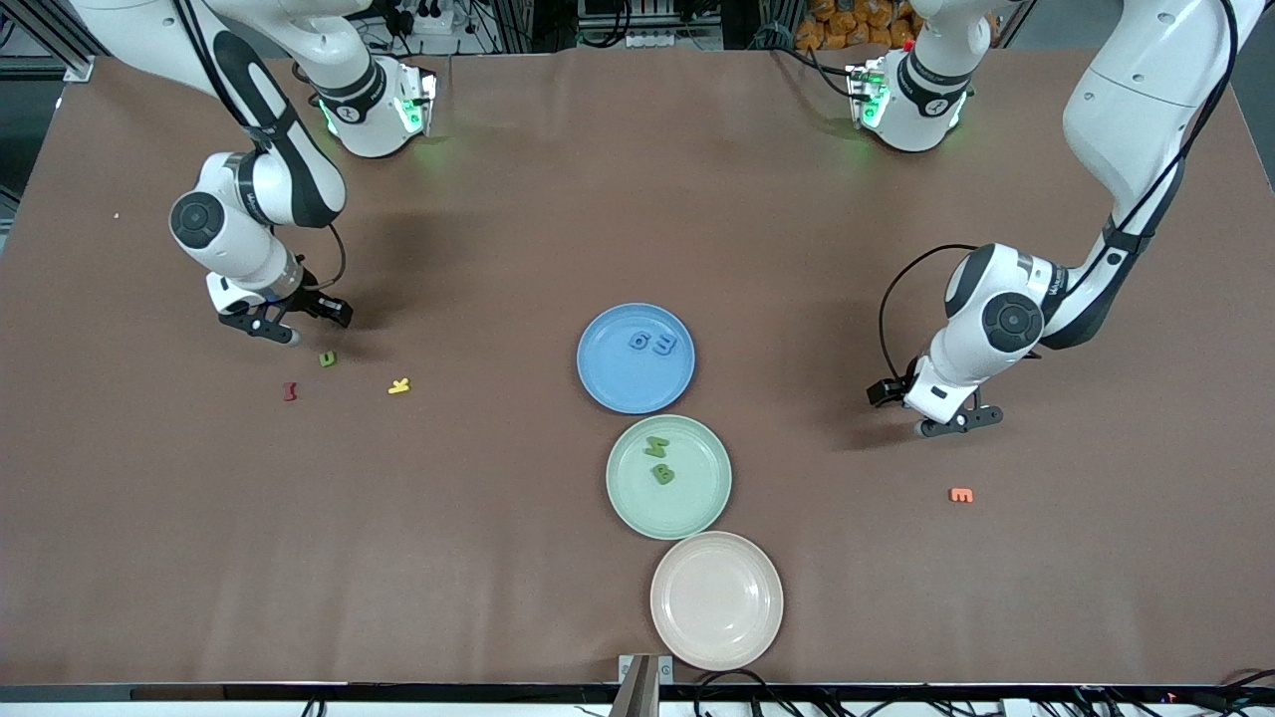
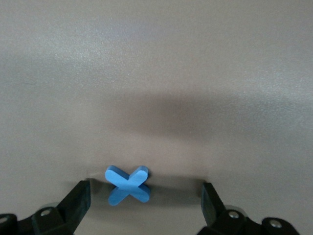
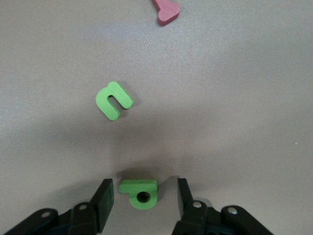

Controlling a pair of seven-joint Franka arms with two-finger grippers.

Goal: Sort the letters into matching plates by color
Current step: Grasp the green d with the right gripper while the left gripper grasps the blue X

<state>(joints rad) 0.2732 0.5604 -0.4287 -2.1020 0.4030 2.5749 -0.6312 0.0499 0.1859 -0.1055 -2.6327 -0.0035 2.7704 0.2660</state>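
My left gripper's fingers stand low beside the arms of the blue X in the left wrist view, so it is time to close on it now.
My right gripper (image 3: 143, 189) is low over the table at the right arm's end, open, its fingers on either side of a green letter (image 3: 141, 192) with a round hole; a gap shows on both sides. In the front view this gripper (image 1: 289, 324) hides that letter. A second green letter (image 3: 113, 100) (image 1: 327, 358) lies close by. My left gripper (image 2: 145, 191) (image 1: 936, 408) is open and low around a blue X letter (image 2: 128, 184), not touching it. The blue plate (image 1: 613, 386) holds two blue letters (image 1: 652, 344). Two green letters (image 1: 658, 460) lie in the green plate (image 1: 689, 506). The beige plate (image 1: 716, 599) has nothing in it.
A red letter (image 1: 290, 391) (image 3: 166, 11) and a yellow letter (image 1: 398, 385) lie near the right gripper, nearer the front camera. An orange letter (image 1: 960, 494) lies on the brown table nearer the front camera than the left gripper. The three plates form a row mid-table.
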